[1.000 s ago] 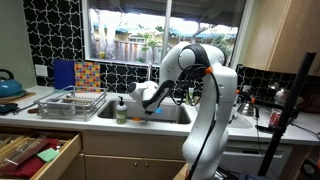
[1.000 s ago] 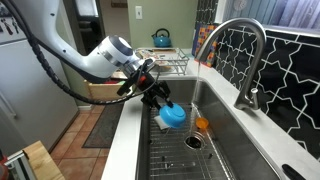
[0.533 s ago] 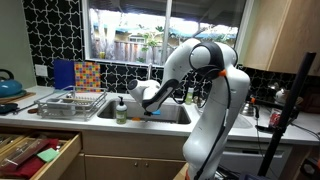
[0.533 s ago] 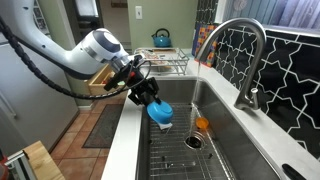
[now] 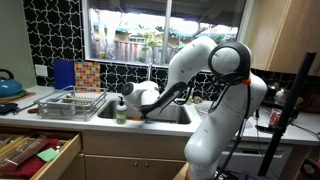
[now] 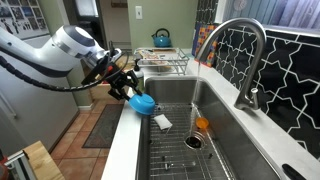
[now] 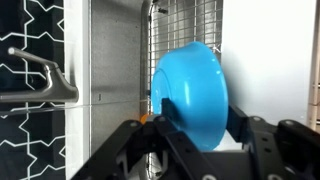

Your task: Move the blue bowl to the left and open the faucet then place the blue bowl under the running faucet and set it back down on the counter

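The blue bowl's body overhangs the sink's wire grid; my gripper should hold it until it's on the counter's white part.
My gripper (image 6: 128, 84) is shut on the blue bowl (image 6: 143, 102) and holds it tilted on its side, just above the counter's (image 6: 124, 145) front strip beside the sink basin. In the wrist view the bowl (image 7: 190, 92) fills the centre, with a gripper (image 7: 200, 126) finger on each side of its rim. The faucet (image 6: 243, 58) arches over the far side of the sink and also shows in the wrist view (image 7: 40, 76). In an exterior view the gripper (image 5: 137, 103) is next to the soap bottle, and the bowl is hidden there.
The green-yellow soap bottle (image 5: 121, 110) stands at the sink's edge. The sink (image 6: 195, 140) holds a wire grid, a white object (image 6: 162, 121) and an orange one (image 6: 203, 125). There is a dish rack (image 5: 68, 101), a kettle (image 5: 8, 86) and an open drawer (image 5: 35, 152).
The gripper has carried the blue bowl up out of the sink basin and sideways over the counter's front strip, away from the faucet. A white object in the sink is uncovered.
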`<action>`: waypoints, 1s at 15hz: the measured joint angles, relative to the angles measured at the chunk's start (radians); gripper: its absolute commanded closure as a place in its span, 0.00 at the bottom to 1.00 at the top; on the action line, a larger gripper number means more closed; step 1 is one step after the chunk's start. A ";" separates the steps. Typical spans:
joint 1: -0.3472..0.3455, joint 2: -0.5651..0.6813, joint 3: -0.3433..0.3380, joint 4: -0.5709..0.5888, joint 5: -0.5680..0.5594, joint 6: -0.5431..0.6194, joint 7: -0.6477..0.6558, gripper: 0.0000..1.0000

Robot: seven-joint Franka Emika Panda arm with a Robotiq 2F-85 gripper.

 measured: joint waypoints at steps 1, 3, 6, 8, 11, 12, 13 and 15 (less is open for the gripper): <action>0.013 -0.012 0.012 -0.012 0.000 -0.003 0.000 0.72; 0.037 -0.028 0.033 -0.033 0.000 -0.004 0.000 0.72; 0.069 -0.031 0.058 -0.062 0.001 -0.009 -0.002 0.72; 0.088 -0.031 0.072 -0.080 0.002 -0.019 -0.002 0.72; 0.105 -0.032 0.085 -0.085 0.000 -0.024 -0.002 0.72; 0.108 -0.032 0.087 -0.086 0.000 -0.024 -0.002 0.72; 0.110 -0.032 0.089 -0.086 0.000 -0.024 -0.002 0.72; 0.111 -0.032 0.089 -0.087 -0.001 -0.025 -0.002 0.60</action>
